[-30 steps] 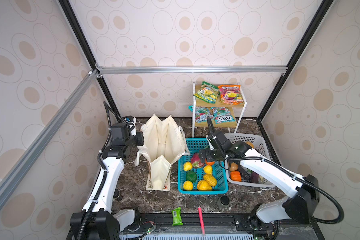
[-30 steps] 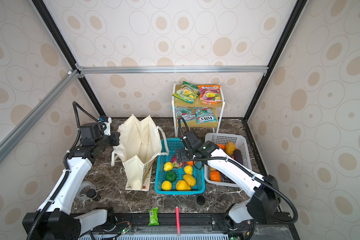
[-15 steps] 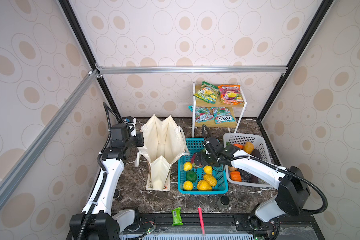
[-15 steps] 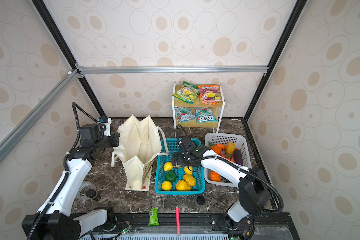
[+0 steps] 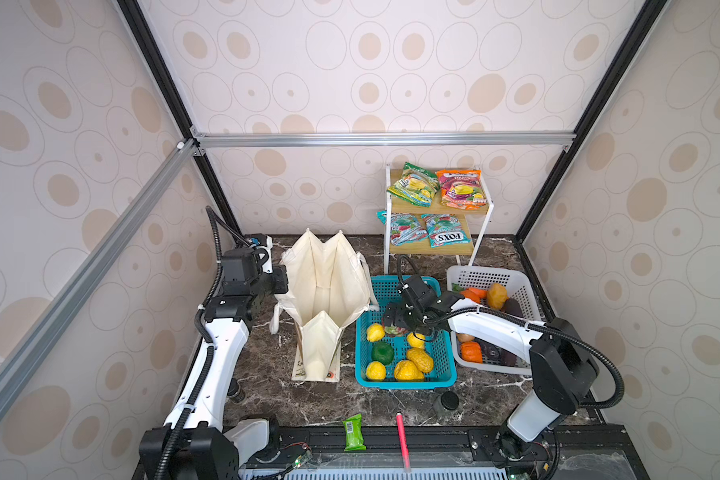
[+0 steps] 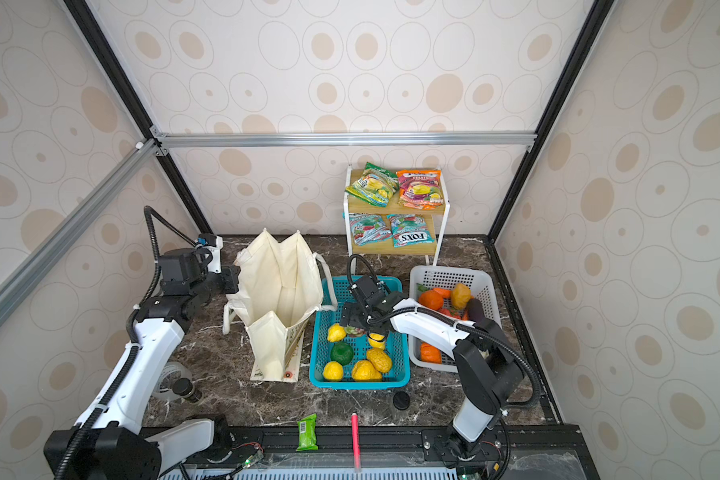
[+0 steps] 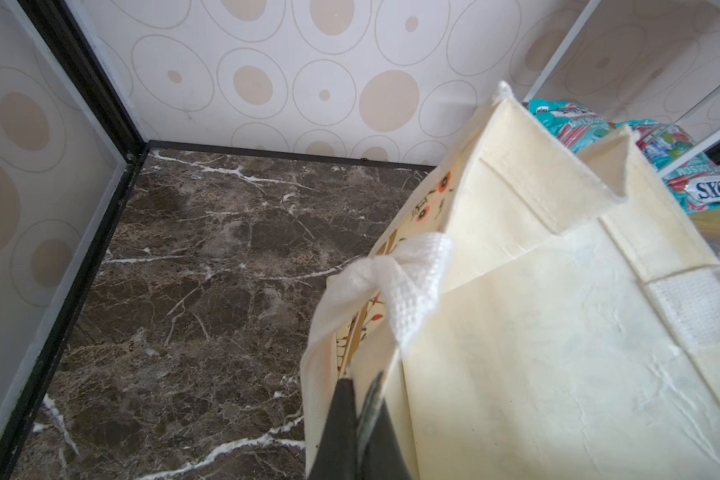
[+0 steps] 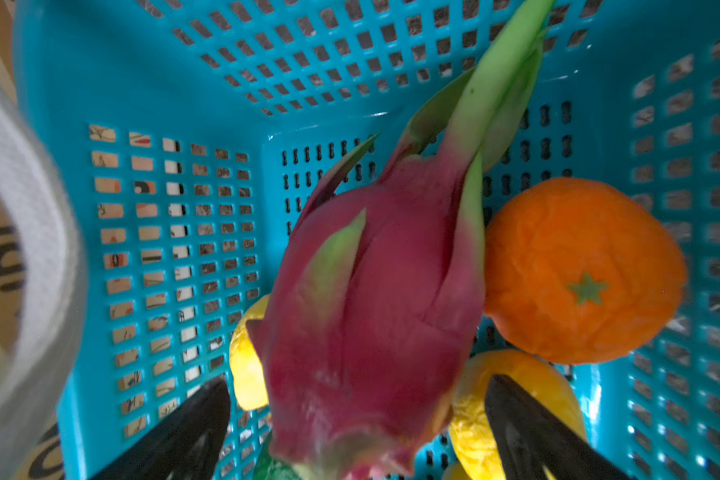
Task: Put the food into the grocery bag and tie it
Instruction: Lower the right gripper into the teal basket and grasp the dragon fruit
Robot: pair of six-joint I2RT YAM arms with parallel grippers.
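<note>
My right gripper grabs the dragon fruit (image 5: 393,330) across its pink body near its blunt end next. This leaves the fruit's green tips free, to lower it into the bag (image 5: 325,291).
The cream grocery bag (image 5: 325,291) stands open left of the blue basket (image 5: 404,380). My left gripper (image 5: 281,280) is shut on the bag's rim beside a white strap, pinching the fabric (image 7: 360,415). My right gripper (image 8: 358,382) hangs open low inside the blue basket, its fingers on either side of the pink dragon fruit (image 8: 371,291), with gaps on both sides. Around the fruit lie a lemon (image 5: 375,332), a dark green round fruit (image 5: 382,352) and an orange (image 8: 578,270). Green (image 5: 412,189) and orange (image 5: 462,193) Fox's packets lie on the shelf top. The eggplant (image 5: 512,307) is in the white basket.
The white basket (image 5: 487,274) with more produce sits right of the blue one. Teal packets (image 5: 445,237) lie on the shelf's lower level. A green wrapped bar (image 5: 353,432), a red pen (image 5: 402,436) and a black cap (image 5: 447,401) lie near the front edge.
My right gripper has sunk lower and a little to the left into the blue basket, coming down around the dragon fruit. The left arm and the bag have not moved.
</note>
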